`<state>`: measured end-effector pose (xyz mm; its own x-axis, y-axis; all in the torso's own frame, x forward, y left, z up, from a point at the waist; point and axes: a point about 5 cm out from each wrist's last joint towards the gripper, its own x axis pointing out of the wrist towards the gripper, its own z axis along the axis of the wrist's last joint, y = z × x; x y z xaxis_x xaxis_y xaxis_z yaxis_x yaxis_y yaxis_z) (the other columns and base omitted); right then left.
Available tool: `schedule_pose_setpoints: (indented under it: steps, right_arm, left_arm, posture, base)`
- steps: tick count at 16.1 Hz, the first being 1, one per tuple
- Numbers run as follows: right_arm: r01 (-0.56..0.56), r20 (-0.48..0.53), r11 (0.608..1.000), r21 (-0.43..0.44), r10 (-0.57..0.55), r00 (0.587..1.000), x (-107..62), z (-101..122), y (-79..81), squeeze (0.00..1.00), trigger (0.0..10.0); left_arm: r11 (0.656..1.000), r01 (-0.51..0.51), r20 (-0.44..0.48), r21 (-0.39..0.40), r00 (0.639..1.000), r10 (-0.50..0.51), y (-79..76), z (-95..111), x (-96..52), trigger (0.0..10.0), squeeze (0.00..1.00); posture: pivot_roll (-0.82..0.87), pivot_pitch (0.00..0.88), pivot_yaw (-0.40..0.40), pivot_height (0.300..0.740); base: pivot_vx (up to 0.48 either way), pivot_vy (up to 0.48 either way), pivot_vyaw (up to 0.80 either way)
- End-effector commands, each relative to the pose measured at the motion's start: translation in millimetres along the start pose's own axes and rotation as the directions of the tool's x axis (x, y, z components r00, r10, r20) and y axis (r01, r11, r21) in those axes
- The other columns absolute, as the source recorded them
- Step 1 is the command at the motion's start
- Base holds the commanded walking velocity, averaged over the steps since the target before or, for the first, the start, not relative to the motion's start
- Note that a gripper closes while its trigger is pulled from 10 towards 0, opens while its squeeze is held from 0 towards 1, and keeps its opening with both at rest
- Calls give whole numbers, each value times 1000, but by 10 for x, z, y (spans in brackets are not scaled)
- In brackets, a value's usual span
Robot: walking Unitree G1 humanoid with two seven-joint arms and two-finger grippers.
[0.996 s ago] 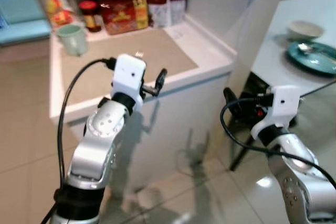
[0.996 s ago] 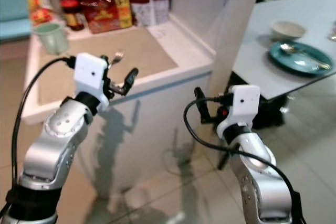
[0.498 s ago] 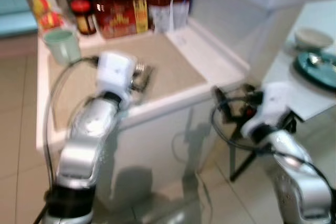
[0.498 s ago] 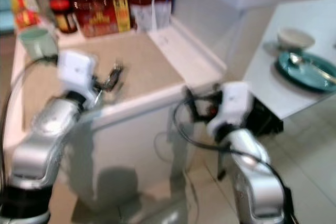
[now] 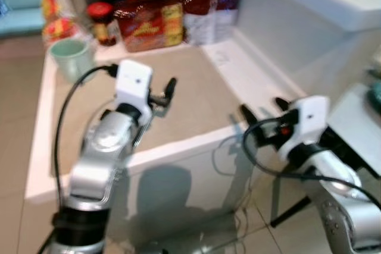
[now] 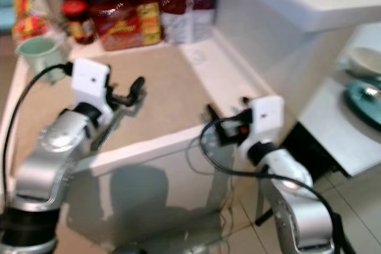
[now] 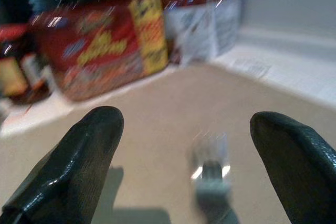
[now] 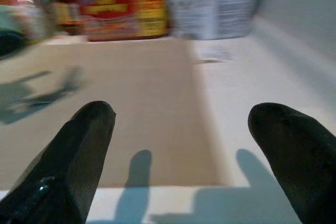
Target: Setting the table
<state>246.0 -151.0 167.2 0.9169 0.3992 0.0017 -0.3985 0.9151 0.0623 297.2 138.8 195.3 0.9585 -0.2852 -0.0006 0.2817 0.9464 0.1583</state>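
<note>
The fork's teeth point away on the mat, so the robot's left gripper will grab the fork by its slim handle (image 7: 214, 203) next.
A silver fork (image 7: 210, 162) lies blurred on the beige mat (image 5: 196, 102) of a white counter, just beyond my left gripper's fingers. The left gripper (image 5: 165, 91) hovers low over the middle of the mat, open, nothing between its fingers (image 7: 94, 145). My right gripper (image 5: 262, 110) is open and empty at the counter's front right corner, pointing along the mat (image 8: 157, 93). At the far right, on a pale table, stand a white bowl (image 6: 366, 60) and a teal plate (image 6: 364, 96).
Along the counter's back stand a green mug (image 5: 71, 57), a red-lidded jar (image 5: 101, 23), a red packet (image 5: 149, 22) and a white bag (image 5: 208, 10). A white wall block (image 5: 309, 22) borders the counter on the right. Tiled floor lies below.
The view has shifted closer to the counter and turned left, so the table has slid toward the right edge. Both grippers now sit over the countertop rather than in front of it.
</note>
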Motion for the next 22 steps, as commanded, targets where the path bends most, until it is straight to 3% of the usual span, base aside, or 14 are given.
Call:
schedule_pose_setpoints:
  steps: [1, 2, 5, 7, 8, 9, 11, 13, 18, 22]
  right_arm:
    - [-10, 7, 1000, -10, 10, 1000, -63, 36, -20, 0, 10000]
    - [-26, 2, 1000, -14, 26, 1000, -78, 38, -23, 0, 10000]
    - [-81, -22, 997, -14, 81, 996, -137, 31, -33, 0, 10000]
    - [-206, -70, 979, 6, 206, 976, -200, 10, 37, 0, 10000]
    - [-265, -100, 964, 9, 264, 959, -245, -6, 75, 0, 10000]
    - [-286, -112, 958, 11, 285, 952, -264, -13, 90, 0, 10000]
    - [-350, -159, 936, 22, 349, 924, -331, -47, 131, 0, 10000]
    - [-363, -174, 931, 28, 362, 916, -353, -52, 140, 0, 10000]
    - [-334, -187, 942, 38, 335, 923, -392, -41, 91, 0, 10000]
    - [-333, -193, 942, 43, 335, 922, -411, -39, 89, 0, 10000]
  left_arm:
    - [999, 39, -4, -19, 999, -39, -42, 15, -2, 10000, 663]
    - [997, 69, -18, -34, 997, -69, -55, 11, -5, 10000, 1000]
    - [978, 175, -76, -110, 980, -184, -114, 4, -10, 10000, 1000]
    - [974, 200, -123, -106, 969, -213, -124, -36, 44, 10000, 1000]
    - [972, 216, -153, -89, 962, -228, -123, -73, 93, 10000, 600]
    - [974, 211, -174, -79, 959, -222, -111, -86, 119, 10000, 0]
    - [969, 222, -213, -105, 947, -241, -96, -128, 246, 10000, 0]
    - [970, 225, -241, -95, 940, -242, -85, -169, 282, 10000, 0]
    - [970, 214, -306, -118, 921, -241, -44, -239, 277, 10000, 0]
    - [970, 214, -300, -115, 924, -239, -14, -190, 235, 10000, 0]
  posture:
    - [40, 13, -12, 740]
    - [40, 10, -11, 740]
    - [36, 3, -8, 740]
    - [36, 2, -9, 740]
    - [34, 1, -13, 740]
    - [31, 3, -11, 740]
    - [27, 6, -11, 740]
    - [17, 10, -5, 740]
    - [8, 16, 10, 740]
    - [7, 22, 9, 740]
  base:
    - [0, 0, 0]
    - [0, 0, 0]
    - [0, 0, 0]
    - [0, 0, 0]
    - [0, 0, 0]
    - [0, 0, 0]
    - [0, 0, 0]
    - [0, 0, 0]
    - [0, 0, 0]
    - [0, 0, 0]
